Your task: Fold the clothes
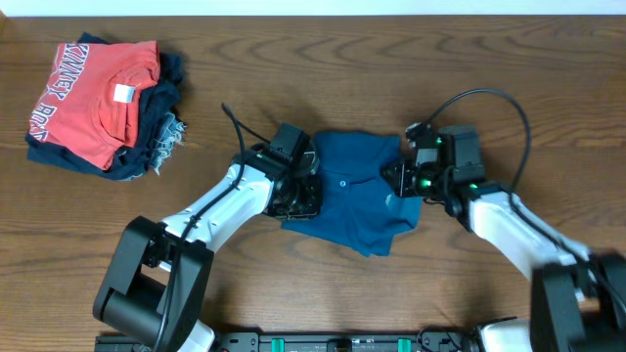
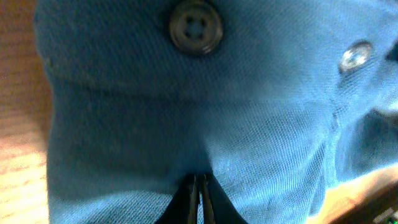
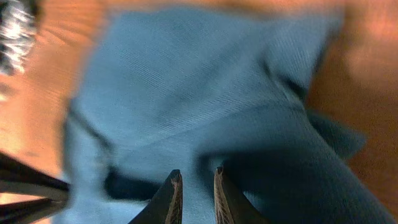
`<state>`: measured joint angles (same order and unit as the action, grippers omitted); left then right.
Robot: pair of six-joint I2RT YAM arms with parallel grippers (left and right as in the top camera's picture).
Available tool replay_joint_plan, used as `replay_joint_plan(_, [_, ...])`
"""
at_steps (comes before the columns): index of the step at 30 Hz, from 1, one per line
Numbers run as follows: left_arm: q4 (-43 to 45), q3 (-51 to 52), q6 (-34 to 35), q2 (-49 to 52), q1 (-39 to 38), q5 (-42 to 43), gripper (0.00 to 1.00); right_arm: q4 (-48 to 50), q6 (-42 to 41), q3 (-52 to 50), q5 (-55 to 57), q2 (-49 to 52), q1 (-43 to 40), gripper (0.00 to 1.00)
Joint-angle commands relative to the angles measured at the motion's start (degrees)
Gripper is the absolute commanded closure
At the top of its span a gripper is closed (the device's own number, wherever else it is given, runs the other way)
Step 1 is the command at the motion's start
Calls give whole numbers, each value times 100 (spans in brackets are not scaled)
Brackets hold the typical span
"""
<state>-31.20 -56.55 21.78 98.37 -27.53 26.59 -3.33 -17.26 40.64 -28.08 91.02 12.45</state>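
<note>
My left gripper is closed with no cloth in its grip and presses on the polo shirt short of the buttoned middle. The polo shirt point(image 1: 354, 200) still lies uneven, so I should nudge it round with the closed fingers before I open them.
A blue polo shirt point(image 1: 354, 200) lies crumpled at the middle of the wooden table. My left gripper point(image 1: 299, 192) is at its left edge, pressed into the cloth. In the left wrist view the fingers point(image 2: 200, 186) are closed together on the blue fabric point(image 2: 186, 106), below a dark button point(image 2: 195, 27). My right gripper point(image 1: 403, 182) is at the shirt's right edge. In the right wrist view its fingers point(image 3: 196, 182) are nearly together with blue cloth point(image 3: 205, 87) between them, and a darker raised fold sits just to their right.
A stack of folded clothes point(image 1: 98, 103), with a red printed shirt on top of dark blue garments, sits at the table's far left. Bare wooden table point(image 1: 489, 293) surrounds the shirt. A black cable point(image 1: 509, 103) loops above the right arm.
</note>
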Motion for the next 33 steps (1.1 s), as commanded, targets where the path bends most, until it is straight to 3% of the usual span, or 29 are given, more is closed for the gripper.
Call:
replay_joint_plan(1, [404, 173, 518, 66, 11, -446, 93, -44, -52, -15, 175, 546, -22, 87])
replay_joint_plan(5, [1045, 197, 503, 76, 48, -1298, 93, -820, -76, -15, 485, 619, 66, 91])
replay_joint_plan(12, [2273, 70, 166, 101, 461, -1300, 93, -1963, -354, -15, 990, 105, 363, 91])
replay_joint_plan(17, [1191, -640, -341, 31, 737, -846, 92, -2063, -350, -15, 942, -831, 369, 89])
replay_joint_plan(21, [55, -1110, -463, -229, 745, -444, 91, -1888, -304, -15, 1034, -1615, 330, 80])
replay_joint_plan(27, [-728, -1095, -459, -400, 426, 42, 90, -1471, -304, -15, 1097, -1862, 212, 77])
replay_joint_plan(33, [-295, -372, 114, -229, 42, -286, 91, -1285, -249, -15, 1165, -1095, 210, 80])
